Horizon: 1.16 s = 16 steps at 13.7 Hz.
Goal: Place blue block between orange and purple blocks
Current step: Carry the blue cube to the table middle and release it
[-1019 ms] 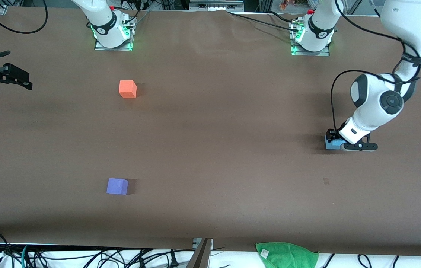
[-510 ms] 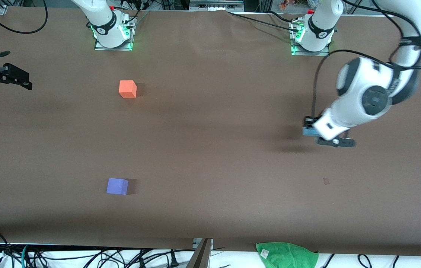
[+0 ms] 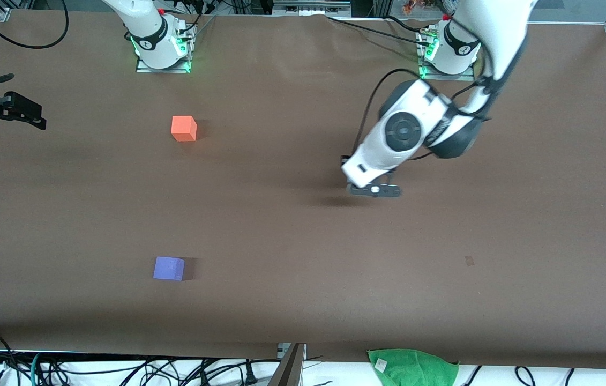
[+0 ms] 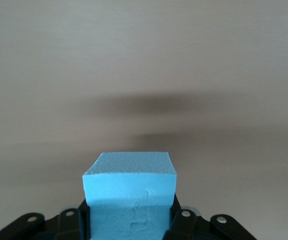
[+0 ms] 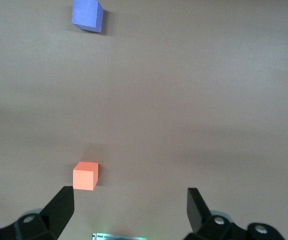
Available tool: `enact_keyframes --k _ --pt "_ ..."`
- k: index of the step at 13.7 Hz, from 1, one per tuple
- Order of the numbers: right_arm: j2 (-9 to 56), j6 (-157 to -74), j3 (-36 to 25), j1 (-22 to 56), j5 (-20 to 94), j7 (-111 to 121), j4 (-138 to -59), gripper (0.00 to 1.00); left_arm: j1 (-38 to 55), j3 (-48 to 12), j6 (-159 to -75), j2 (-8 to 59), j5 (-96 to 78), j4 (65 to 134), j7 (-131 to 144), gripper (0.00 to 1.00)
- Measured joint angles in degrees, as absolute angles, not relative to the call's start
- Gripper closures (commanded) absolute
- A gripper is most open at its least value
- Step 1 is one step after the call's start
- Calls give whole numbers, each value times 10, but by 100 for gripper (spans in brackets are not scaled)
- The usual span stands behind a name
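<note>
I need to keep my left gripper closed on the blue block (image 4: pixel 130 190) until it is lower, because the block still hangs above its shadow in the left wrist view.
The blue block (image 4: pixel 130 190) is clamped between the fingers of my left gripper (image 4: pixel 129 222). In the front view the left gripper (image 3: pixel 375 189) hangs over the middle of the table, above its own shadow, and the hand hides the block. The orange block (image 3: pixel 184 128) sits toward the right arm's end, near that arm's base. The purple block (image 3: pixel 169 268) lies nearer the front camera, in line with it. Both show in the right wrist view, orange (image 5: pixel 85 176) and purple (image 5: pixel 87 15). My right gripper (image 5: pixel 129 210) is open and empty, high over its base, at the edge of the front view.
My right gripper (image 3: pixel 2 107) juts in at the table edge at the right arm's end. A green cloth (image 3: pixel 412 367) and cables lie off the edge nearest the front camera. A small mark (image 3: pixel 469 261) is on the brown table (image 3: pixel 292 257).
My left gripper has lifted the blue block off the table at the left arm's end and carried it toward the middle. The right arm and the other two blocks have not moved.
</note>
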<state>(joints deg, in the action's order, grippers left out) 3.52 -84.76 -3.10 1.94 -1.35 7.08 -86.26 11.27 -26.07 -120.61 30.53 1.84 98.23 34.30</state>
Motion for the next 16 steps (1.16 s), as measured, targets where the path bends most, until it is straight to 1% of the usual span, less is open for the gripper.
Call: enact_keyframes --k 4,5,6,11,14,16 --pt "38 -848 -31 19 -14 71 -863 0 173 -253 -1304 395 24 974 368 88" --pt "39 -848 -31 19 -14 71 -863 0 185 -250 -1312 408 33 973 368 72" --pt "40 -849 -31 19 -14 71 -863 0 192 -249 -1314 415 42 972 369 1" --pt "59 -850 -29 22 -13 71 -863 0 194 -243 -1297 417 48 963 372 0" --pt "65 -851 -27 32 -12 71 -863 0 189 -241 -1231 405 48 941 390 0" --pt "71 -852 -25 50 -12 71 -864 0 180 -241 -1169 366 48 928 410 0"
